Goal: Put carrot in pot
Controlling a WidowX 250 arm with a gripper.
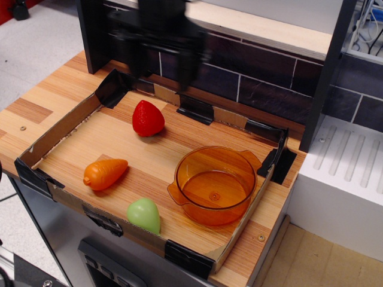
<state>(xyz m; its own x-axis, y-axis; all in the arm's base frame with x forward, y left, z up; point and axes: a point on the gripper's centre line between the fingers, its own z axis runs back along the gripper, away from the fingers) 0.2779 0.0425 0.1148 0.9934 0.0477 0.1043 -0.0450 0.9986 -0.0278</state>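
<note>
The robot should put the carrot in the pot (214, 185) next, so its gripper needs to grab the orange carrot by its thick rounded body (105, 174).
The orange toy carrot (105, 173) lies on its side at the front left of the wooden tray floor, cap end toward the left. The amber translucent pot (214, 185) stands upright and empty at the front right of the tray. My black gripper (161, 67) hangs blurred above the tray's back edge, over and behind the strawberry, far from the carrot and to the upper left of the pot. Its jaws stand apart and hold nothing.
A red strawberry (148, 118) sits at the tray's back left and a pale green fruit (144, 215) at the front edge. Low cardboard walls (60, 128) ring the tray. A dark brick-pattern backboard (263, 78) stands behind, and a white ridged unit (347, 173) to the right.
</note>
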